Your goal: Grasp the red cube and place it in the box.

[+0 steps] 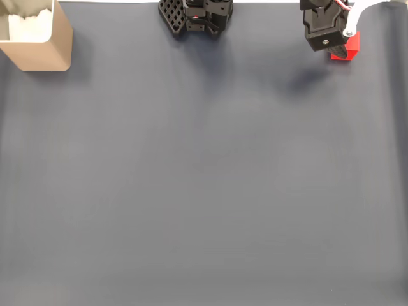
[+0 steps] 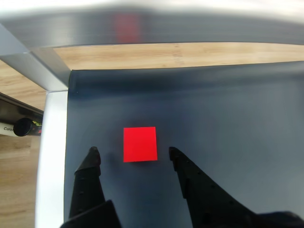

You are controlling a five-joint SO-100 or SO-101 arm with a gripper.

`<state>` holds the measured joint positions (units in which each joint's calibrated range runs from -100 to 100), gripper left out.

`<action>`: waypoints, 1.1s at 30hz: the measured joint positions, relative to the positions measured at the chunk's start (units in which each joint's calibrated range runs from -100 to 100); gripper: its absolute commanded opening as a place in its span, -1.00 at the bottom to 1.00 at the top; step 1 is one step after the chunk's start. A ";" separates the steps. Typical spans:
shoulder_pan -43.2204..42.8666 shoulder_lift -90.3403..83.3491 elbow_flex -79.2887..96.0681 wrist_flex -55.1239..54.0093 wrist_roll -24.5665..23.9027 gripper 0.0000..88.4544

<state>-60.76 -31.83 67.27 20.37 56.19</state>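
Observation:
I should place the red cube [image 1: 347,46] in the tan box [image 1: 44,44], so next my gripper should hold the cube by its opposite sides.
The red cube [image 1: 347,46] [image 2: 140,144] rests on the dark grey mat at the top right of the fixed view, partly covered by my arm. In the wrist view it lies between my two black fingertips, one to its left [image 2: 93,154] and one to its right [image 2: 175,154], with gaps on both sides. My gripper [image 2: 134,153] [image 1: 331,43] is open around the cube, not touching it. The tan box [image 1: 44,44] with white lining stands at the top left corner of the fixed view, far from the cube.
The arm's black base [image 1: 196,16] sits at the top middle of the fixed view. In the wrist view the mat's edge [image 2: 68,142] and a white metal frame [image 2: 50,152] run just left of the cube, with wooden surface [image 2: 166,54] beyond.

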 measured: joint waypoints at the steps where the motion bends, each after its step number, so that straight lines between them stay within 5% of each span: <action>1: -0.07 0.17 0.00 -0.24 0.00 -0.23; 33: -2.00 4.86 -0.09 -3.66 0.00 -0.22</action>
<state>-62.76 -26.96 67.18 16.71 56.19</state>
